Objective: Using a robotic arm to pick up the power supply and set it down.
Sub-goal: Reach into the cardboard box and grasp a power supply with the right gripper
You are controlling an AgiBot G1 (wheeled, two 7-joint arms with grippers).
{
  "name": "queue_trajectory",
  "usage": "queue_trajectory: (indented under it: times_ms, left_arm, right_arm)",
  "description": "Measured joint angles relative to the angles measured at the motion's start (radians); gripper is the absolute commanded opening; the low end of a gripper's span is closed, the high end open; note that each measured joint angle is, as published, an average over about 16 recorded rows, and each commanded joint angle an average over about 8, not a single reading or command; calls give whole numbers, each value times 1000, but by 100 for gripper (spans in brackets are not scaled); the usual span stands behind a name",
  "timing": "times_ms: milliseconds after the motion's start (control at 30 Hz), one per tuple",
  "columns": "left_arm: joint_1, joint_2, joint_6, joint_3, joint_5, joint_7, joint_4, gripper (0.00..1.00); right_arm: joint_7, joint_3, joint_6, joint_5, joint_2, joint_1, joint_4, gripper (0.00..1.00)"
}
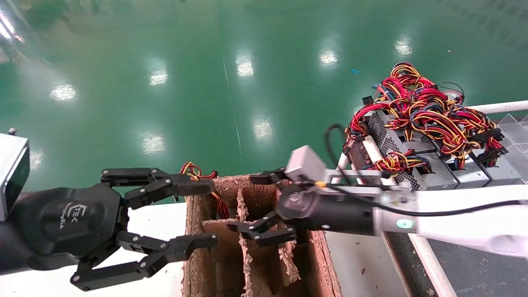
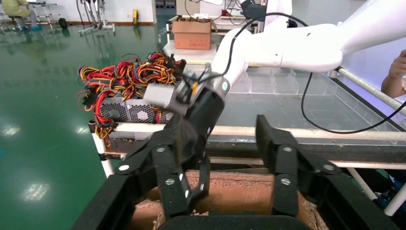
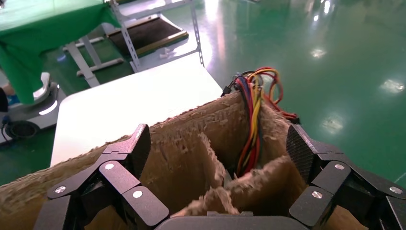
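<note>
Next, my right gripper grabs the power supply by its wire bundle (image 3: 253, 120) to pick it out of the box.
Several grey power supplies (image 1: 437, 173) with honeycomb vents lie on the rack at the right under a tangle of red, yellow and black wires; the left wrist view shows the same power supplies (image 2: 129, 109). One more wire bundle (image 1: 202, 175) rises from the far left cell of the brown cardboard box (image 1: 317, 264). The right wrist view shows this wire bundle (image 3: 253, 120) running down into the cell, with its metal body hidden. My right gripper (image 1: 243, 203) hangs open over the box's cells and holds nothing. My left gripper (image 1: 212, 213) stands open at the box's left side.
The box has ragged cardboard dividers (image 3: 210, 163) and sits on a white table (image 1: 156, 218). A white-framed rack (image 1: 425, 251) lies to its right. Clear plastic trays (image 2: 277, 81) are on the rack. Green floor (image 1: 206, 82) lies beyond the table's far edge.
</note>
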Motion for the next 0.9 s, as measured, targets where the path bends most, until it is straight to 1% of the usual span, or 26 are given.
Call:
queue_trajectory:
  times_ms: [233,367,667,900]
  left_arm:
    - [0,0,0,0,0,0,0,100]
    - [0,0,0,0,0,0,0,100]
    - [0,0,0,0,0,0,1,100]
    - [0,0,0,1,0,0,1,100]
  right_arm:
    - [-13,-33,75,-58,-110,37,-77,100]
    - [-21,-46,109,-81,-158,54,-118,100]
    - [-35,-62,156,-100,-212,68,-173,100]
    - [-40,-93,210,-82,-237,71,-201,100]
